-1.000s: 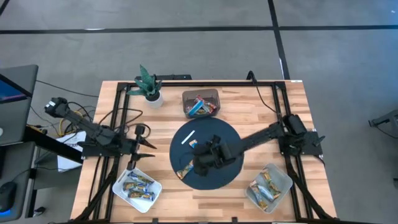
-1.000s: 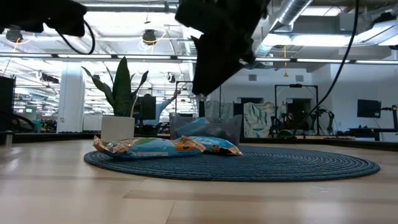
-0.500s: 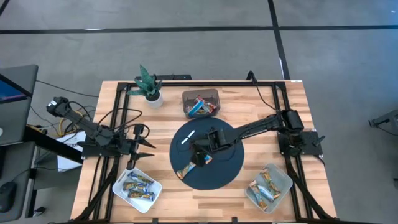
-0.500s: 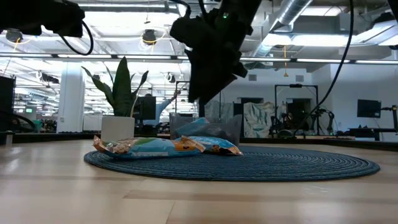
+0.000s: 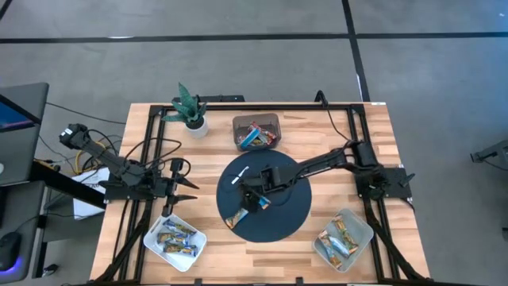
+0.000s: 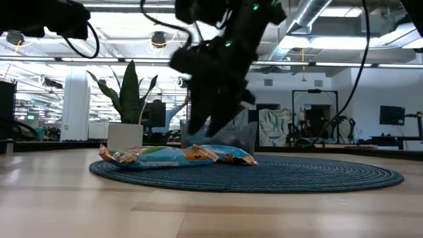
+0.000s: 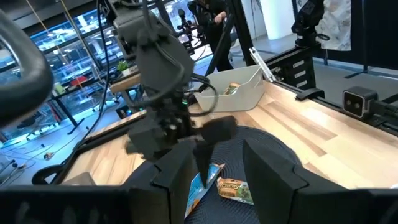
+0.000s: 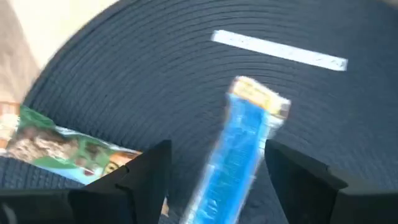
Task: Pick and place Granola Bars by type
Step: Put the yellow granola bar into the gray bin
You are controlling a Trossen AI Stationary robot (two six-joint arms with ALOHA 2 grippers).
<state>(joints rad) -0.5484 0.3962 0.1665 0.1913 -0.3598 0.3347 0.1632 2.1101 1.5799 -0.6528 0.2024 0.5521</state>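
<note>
I should sort the blue bar into the gray container of orange-ended bars, so next I should pick it up by its middle (image 8: 236, 162) with my right gripper.
Two granola bars lie flat on the round dark-blue mat (image 5: 290, 214): a blue bar (image 8: 239, 146) and an orange-green bar (image 8: 62, 146) toward the table's near edge (image 5: 237, 217). My right gripper (image 8: 217, 149) is open above the mat (image 5: 255, 196), low over the bars (image 6: 205, 129). Its fingers stand on either side of the blue bar without visibly touching it. The thin white stick (image 8: 280, 48) lies on the mat beyond. My left gripper (image 5: 190, 184) waits open at the table's left, off the mat.
A clear bin of mixed bars (image 5: 256, 132) stands at the far edge, and a potted plant (image 5: 190, 111) stands to its left. A tray of bars (image 5: 175, 239) sits near-left and another (image 5: 343, 237) near-right. Black rails run along the table's sides.
My right gripper has come down over the mat toward the blue bar, shifting slightly toward the table's far-left. The bars have stayed where they were.
</note>
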